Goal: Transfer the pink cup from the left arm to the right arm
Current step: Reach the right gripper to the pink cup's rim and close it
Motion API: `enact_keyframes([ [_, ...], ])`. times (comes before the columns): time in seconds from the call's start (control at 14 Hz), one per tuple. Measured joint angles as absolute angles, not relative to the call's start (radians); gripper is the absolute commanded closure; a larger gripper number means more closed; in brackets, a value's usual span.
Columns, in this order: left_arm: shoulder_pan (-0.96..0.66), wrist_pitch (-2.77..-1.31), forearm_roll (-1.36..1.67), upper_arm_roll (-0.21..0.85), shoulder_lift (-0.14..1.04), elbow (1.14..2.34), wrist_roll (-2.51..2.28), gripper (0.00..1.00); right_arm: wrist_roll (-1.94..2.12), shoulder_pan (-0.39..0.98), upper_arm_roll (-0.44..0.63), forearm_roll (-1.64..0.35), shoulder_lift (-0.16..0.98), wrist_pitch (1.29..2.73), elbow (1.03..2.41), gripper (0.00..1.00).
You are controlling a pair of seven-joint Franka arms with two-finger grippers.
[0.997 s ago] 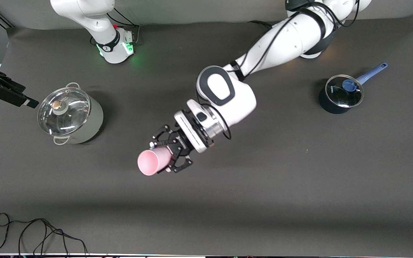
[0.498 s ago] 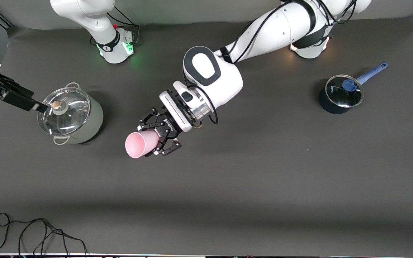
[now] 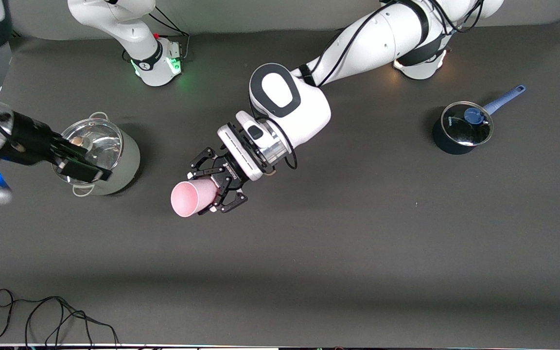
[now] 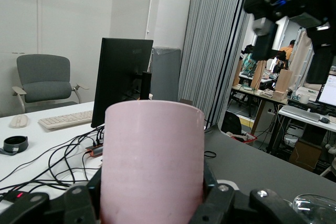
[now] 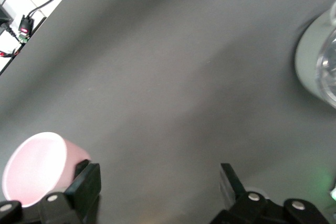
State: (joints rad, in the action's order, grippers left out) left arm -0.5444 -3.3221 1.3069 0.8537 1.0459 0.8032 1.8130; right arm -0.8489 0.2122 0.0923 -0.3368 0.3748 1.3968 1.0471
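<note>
The robot's right gripper should next grip the pink cup by its open rim [image 3: 173, 197] to take it over from the black claw [image 3: 223, 180].
The pink cup [image 3: 190, 197] lies on its side in my left gripper [image 3: 217, 183], its mouth toward the right arm's end of the table. The black claw is shut on its base, high above the mat at mid-table. In the left wrist view the cup [image 4: 152, 156] fills the middle between the claw fingers [image 4: 79, 203]. My right gripper [image 3: 90, 163] is open and empty over the cream-white pot, apart from the cup. In the right wrist view its flat fingers [image 5: 84, 184] stand wide apart and the cup [image 5: 37, 163] shows beside one of them.
A cream-white pot with a glass lid [image 3: 124, 163] stands under the right gripper and shows in the right wrist view [image 5: 317, 61]. A dark blue saucepan [image 3: 460, 131] with a lid stands at the left arm's end. A black cable [image 3: 42, 313] lies at the mat's near edge.
The right gripper has come in from the table's end and now hangs over the cream-white pot. The left gripper carried the cup toward the right arm's end, then held nearly still.
</note>
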Motion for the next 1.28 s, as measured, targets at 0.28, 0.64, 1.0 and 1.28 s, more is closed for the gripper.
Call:
enact_keyframes([
  [0.28, -0.544, -3.322, 1.307, 0.852, 1.046, 0.803, 1.812, 1.00, -0.969, 0.213, 0.006, -0.341, 0.483, 1.433, 0.949, 0.00],
  [0.64, -0.544, -3.322, 1.307, 0.851, 1.046, 0.802, 1.812, 1.00, -1.069, 0.212, -0.065, -0.343, 0.510, 1.528, 0.927, 0.00],
  [1.0, -0.544, -3.322, 1.307, 0.850, 1.046, 0.802, 1.812, 1.00, -1.104, 0.212, -0.112, -0.343, 0.555, 1.570, 0.926, 0.01],
  [1.28, -0.544, -3.322, 1.307, 0.850, 1.046, 0.802, 1.812, 1.00, -1.104, 0.211, -0.112, -0.344, 0.562, 1.569, 0.926, 0.04],
])
